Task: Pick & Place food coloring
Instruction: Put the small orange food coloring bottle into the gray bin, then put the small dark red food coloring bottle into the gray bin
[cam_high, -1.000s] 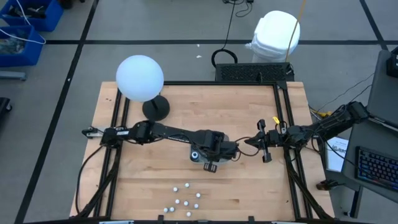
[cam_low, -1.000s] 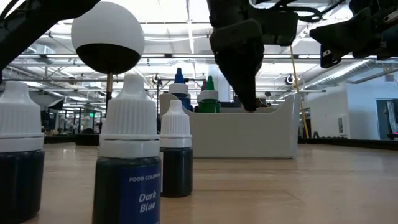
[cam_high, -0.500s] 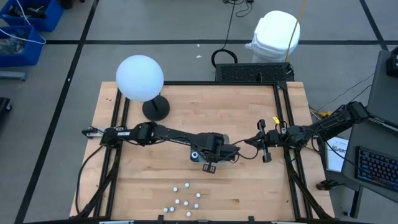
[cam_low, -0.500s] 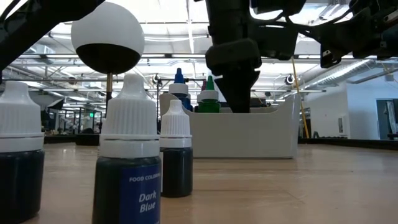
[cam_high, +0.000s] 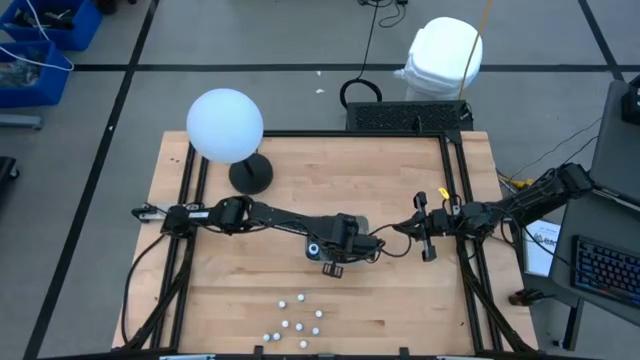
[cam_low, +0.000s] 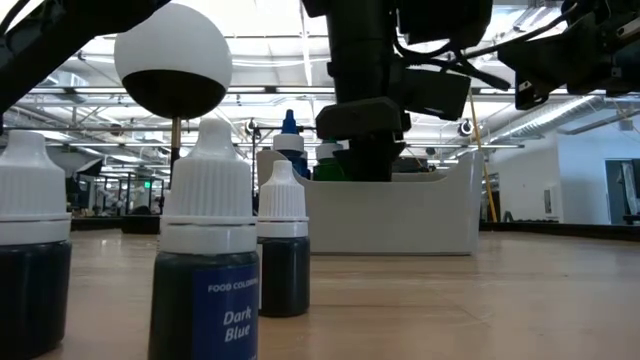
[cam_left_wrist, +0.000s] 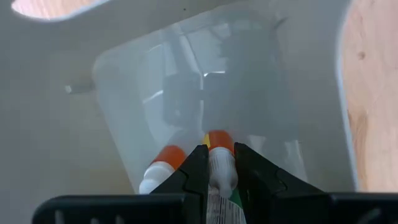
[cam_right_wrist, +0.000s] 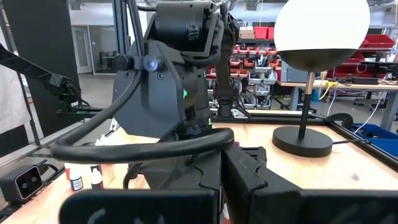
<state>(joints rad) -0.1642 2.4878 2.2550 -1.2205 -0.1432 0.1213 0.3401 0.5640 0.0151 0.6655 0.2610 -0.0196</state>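
Note:
The white-capped orange bottle (cam_left_wrist: 219, 140) in my left gripper's fingers is low over the bottom of the tray, inside the tray's sides. My left gripper will let go of the bottle.
Several small food coloring bottles (cam_high: 295, 322) stand near the table's front edge; in the low view they loom close (cam_low: 208, 250). My left gripper (cam_high: 345, 240) points down into the gray tray (cam_low: 420, 215) at mid-table, shut on a white-capped orange bottle (cam_left_wrist: 217, 163). A second white-capped orange bottle (cam_left_wrist: 163, 163) lies beside it in the tray. A blue-topped bottle (cam_low: 290, 135) stands at the tray's end, and a green one behind my gripper is mostly hidden. My right gripper (cam_high: 428, 235) waits shut at the table's right. My left gripper pinches the bottle's white cap (cam_left_wrist: 219, 177) between its two fingers, coming from above and pointing down. The orange body (cam_left_wrist: 217, 140) shows just past the fingertips, inside the tray. I cannot tell whether the bottle touches the tray's floor.
A globe lamp (cam_high: 225, 125) on a black round base (cam_high: 250, 173) stands at the far left of the table. Black frame rails (cam_high: 190, 200) run along the table's edges. Bare wood lies between the tray and the near bottles.
My left gripper has sunk from above the tray's rim down into the tray, tipping more upright, still shut on the bottle. My right arm has kept still.

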